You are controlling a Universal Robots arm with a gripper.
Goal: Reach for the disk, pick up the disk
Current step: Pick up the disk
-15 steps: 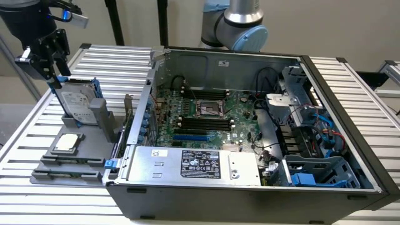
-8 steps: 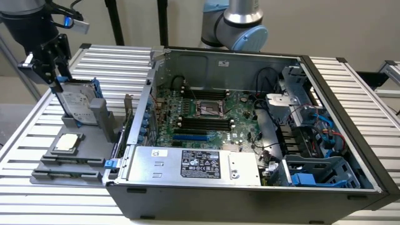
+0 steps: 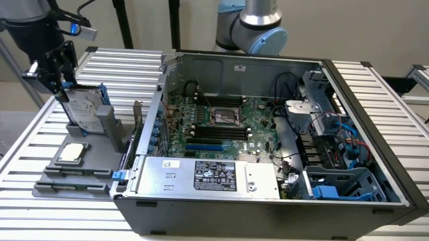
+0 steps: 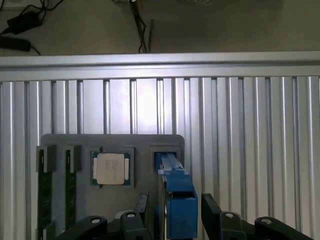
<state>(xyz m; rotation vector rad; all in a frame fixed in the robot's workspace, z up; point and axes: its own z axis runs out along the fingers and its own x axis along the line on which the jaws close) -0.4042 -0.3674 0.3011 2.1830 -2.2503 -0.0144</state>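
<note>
My fingers reach down beside the blue caddy of the disk (image 3: 87, 113), so I should close my gripper on the disk. It would hold the disk now.
The disk (image 3: 87, 113) stands on edge in a slot of the grey holder (image 3: 67, 175) on the exterior view's left, its white label and blue caddy showing. In the wrist view the disk (image 4: 175, 192) appears edge-on as a blue strip. My gripper (image 3: 62, 90) hangs just above the disk's upper end. Seen from the wrist, the gripper (image 4: 175, 212) is open, with one black finger (image 4: 142, 205) on each side of the blue edge and a gap between them and the caddy. Nothing is held.
A small square CPU chip (image 3: 72, 153) (image 4: 111, 168) lies in the same holder beside the disk. The open computer case (image 3: 268, 130) with its silver power supply box (image 3: 208, 175) stands close on the exterior view's right. Ribbed aluminium table (image 4: 240, 115) surrounds the holder.
</note>
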